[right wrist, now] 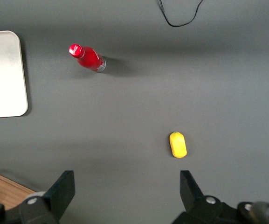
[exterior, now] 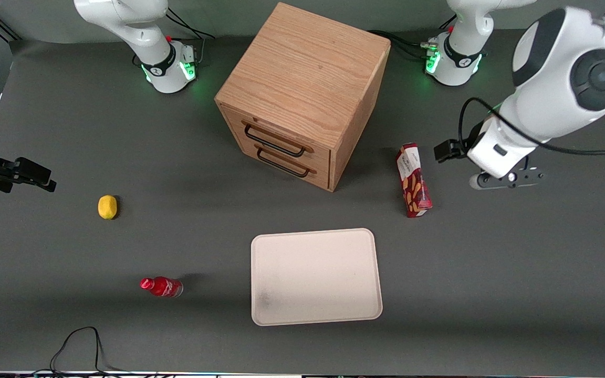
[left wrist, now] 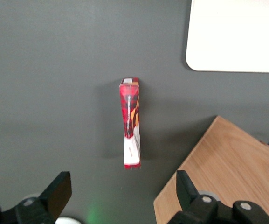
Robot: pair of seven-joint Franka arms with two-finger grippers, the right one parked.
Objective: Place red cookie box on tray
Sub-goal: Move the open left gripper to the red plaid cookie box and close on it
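Note:
To set the red cookie box on the cream-white tray [exterior: 315, 275], my left gripper will next grab it by its white label end [exterior: 410, 161].
The red cookie box [exterior: 414, 180] stands on its long narrow edge on the grey table, beside the wooden cabinet, with its white label end farther from the front camera. It also shows in the left wrist view [left wrist: 130, 123]. The cream-white tray [exterior: 315, 275] lies flat and bare, nearer the front camera than the box, and its corner shows in the left wrist view [left wrist: 237, 37]. My left gripper [exterior: 506, 179] hangs above the table beside the box, toward the working arm's end. In the left wrist view the gripper [left wrist: 123, 189] is open wide and holds nothing, with the box's label end just ahead of it.
A wooden two-drawer cabinet [exterior: 302, 94] stands close to the box, and its top edge shows in the left wrist view [left wrist: 227, 172]. A small red bottle [exterior: 162, 286] stands upright and a yellow lemon [exterior: 107, 207] lies toward the parked arm's end.

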